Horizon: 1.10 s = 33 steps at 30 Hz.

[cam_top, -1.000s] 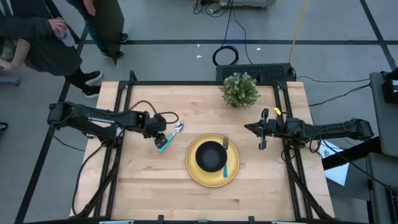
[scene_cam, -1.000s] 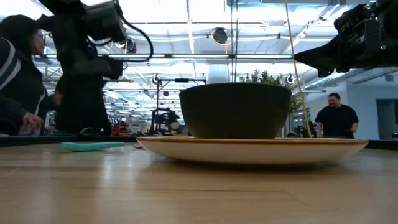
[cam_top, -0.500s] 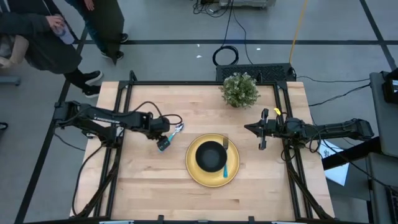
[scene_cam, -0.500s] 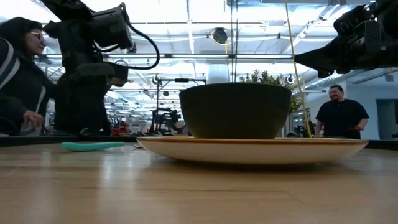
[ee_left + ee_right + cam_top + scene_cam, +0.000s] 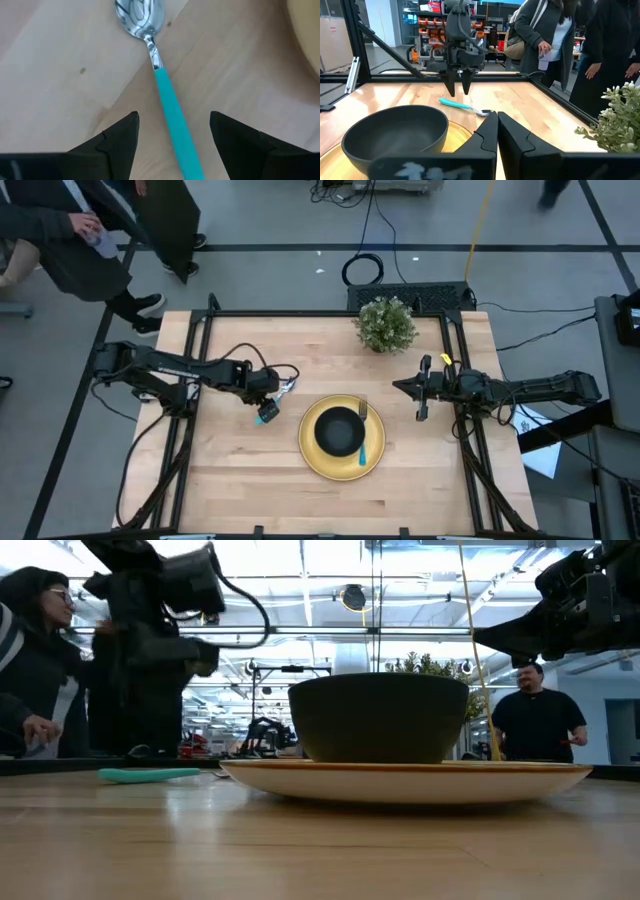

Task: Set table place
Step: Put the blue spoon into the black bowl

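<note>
My left gripper's fingers are above the turquoise handle (image 5: 176,120) with wood between them, so the gripper needs to come down before it closes on the handle.
A spoon (image 5: 266,415) with a turquoise handle lies flat on the light-wood table (image 5: 240,480), left of the yellow plate (image 5: 312,458). The black bowl (image 5: 340,430) stands on the plate, and a turquoise-handled fork (image 5: 363,438) lies on the plate to the bowl's right. My left gripper (image 5: 172,132) is open and points down. It hovers over the spoon's handle (image 5: 170,105) with one finger on each side, not touching it. It also shows in the right wrist view (image 5: 458,90). My right gripper (image 5: 497,132) is shut and empty, right of the plate.
A small green potted plant (image 5: 385,323) stands at the table's far edge, right of centre. A black cable loops over my left arm's wrist (image 5: 262,368). People stand beyond the far left corner (image 5: 70,230). Bare wood lies near the front edge.
My left gripper has moved toward the table's right edge and now stands over the spoon's handle. The spoon, plate, bowl and fork have stayed where they were.
</note>
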Each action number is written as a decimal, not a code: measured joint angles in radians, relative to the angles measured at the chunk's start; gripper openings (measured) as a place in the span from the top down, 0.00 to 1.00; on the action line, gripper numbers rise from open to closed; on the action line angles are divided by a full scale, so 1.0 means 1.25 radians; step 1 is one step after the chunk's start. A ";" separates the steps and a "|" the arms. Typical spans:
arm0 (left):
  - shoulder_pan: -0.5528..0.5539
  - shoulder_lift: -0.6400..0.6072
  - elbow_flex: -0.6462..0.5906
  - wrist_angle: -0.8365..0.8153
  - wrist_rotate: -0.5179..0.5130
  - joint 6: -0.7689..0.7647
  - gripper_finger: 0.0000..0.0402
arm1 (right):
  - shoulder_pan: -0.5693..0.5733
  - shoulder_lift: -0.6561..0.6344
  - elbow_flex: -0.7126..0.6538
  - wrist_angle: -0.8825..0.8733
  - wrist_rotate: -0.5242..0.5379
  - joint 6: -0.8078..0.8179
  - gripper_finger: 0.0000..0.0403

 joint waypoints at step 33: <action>-0.053 0.069 -0.002 0.010 -0.030 -0.043 0.38 | 0.000 0.000 0.000 -0.004 0.000 0.006 1.00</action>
